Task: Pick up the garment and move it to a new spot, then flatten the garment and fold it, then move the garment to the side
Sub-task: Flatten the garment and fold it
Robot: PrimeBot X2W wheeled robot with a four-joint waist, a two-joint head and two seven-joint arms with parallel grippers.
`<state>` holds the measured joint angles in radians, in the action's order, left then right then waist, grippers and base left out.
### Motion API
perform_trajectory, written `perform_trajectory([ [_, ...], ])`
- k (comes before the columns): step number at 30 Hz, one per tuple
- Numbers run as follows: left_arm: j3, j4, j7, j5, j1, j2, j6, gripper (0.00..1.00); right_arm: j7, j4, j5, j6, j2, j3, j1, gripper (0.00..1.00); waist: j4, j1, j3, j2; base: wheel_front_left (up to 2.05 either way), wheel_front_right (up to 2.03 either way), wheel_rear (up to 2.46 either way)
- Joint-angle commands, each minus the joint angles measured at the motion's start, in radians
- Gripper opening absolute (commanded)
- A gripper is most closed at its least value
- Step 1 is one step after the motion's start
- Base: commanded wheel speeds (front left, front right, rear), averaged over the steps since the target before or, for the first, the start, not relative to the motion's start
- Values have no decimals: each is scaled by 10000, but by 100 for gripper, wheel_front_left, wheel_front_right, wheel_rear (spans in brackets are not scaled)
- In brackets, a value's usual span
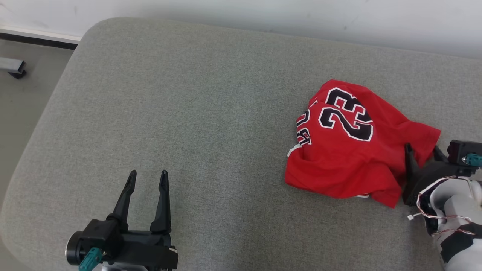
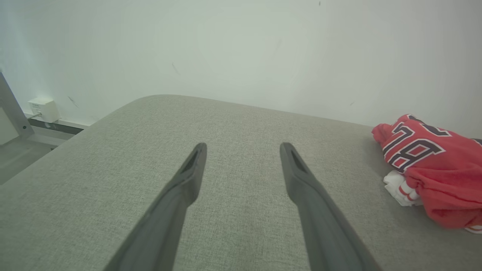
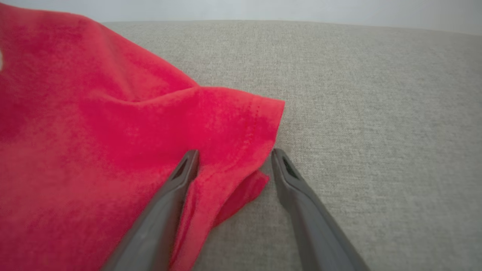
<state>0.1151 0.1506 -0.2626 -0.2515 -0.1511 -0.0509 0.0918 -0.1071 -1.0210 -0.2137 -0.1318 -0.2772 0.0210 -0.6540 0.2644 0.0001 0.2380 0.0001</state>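
The jersey has a fold standing up at its raised red edge (image 1: 421, 153) (image 3: 224, 183) while its numbered part lies slack, so I will grip it there next with my right gripper.
The garment (image 1: 350, 150) is a red jersey with a black and white "23", lying crumpled on the right part of the grey cushioned surface (image 1: 211, 113). My right gripper (image 1: 421, 149) stands open at its right edge, fingers astride a red fold. In the right wrist view the red cloth (image 3: 113, 131) lies between and left of the spread fingers of the right gripper (image 3: 233, 158). My left gripper (image 1: 147, 177) is open over bare cushion at the lower left, far from the jersey. The left wrist view shows the jersey (image 2: 429, 169) off to the right of my open left gripper (image 2: 243, 148).
A pale wall (image 1: 263, 15) runs behind the cushion. Floor (image 1: 22, 90) lies past the rounded left edge, with a metal foot (image 1: 13, 67) on it. A white wall box (image 2: 44, 109) sits near the floor. Bare cushion stretches across the middle and left.
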Motion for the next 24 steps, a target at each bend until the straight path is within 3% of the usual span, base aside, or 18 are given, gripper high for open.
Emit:
perform_trajectory([
  [1, -26, 14, -30, -80, -138, 8, -42, 100, 17, -221, -12, 26, 209, -85, 102, 71, 7, -1, -18, -1, 0, 0, 0],
  [2, -40, 23, -30, -66, -129, 8, -37, 100, -48, -351, -78, 24, 284, -121, 82, 0, -9, -1, -42, -1, 0, 0, 0],
  [11, -372, 85, -30, 153, 143, 7, 21, 100, -1157, -559, -509, 26, -301, -287, -258, 0, -518, -1, -591, -1, 0, 0, 0],
  [24, -782, 64, -30, 323, 751, 5, 119, 100, -1355, 1447, -1320, 26, -2616, -1170, 277, 0, -1250, -1, -1549, -1, 0, 0, 0],
])
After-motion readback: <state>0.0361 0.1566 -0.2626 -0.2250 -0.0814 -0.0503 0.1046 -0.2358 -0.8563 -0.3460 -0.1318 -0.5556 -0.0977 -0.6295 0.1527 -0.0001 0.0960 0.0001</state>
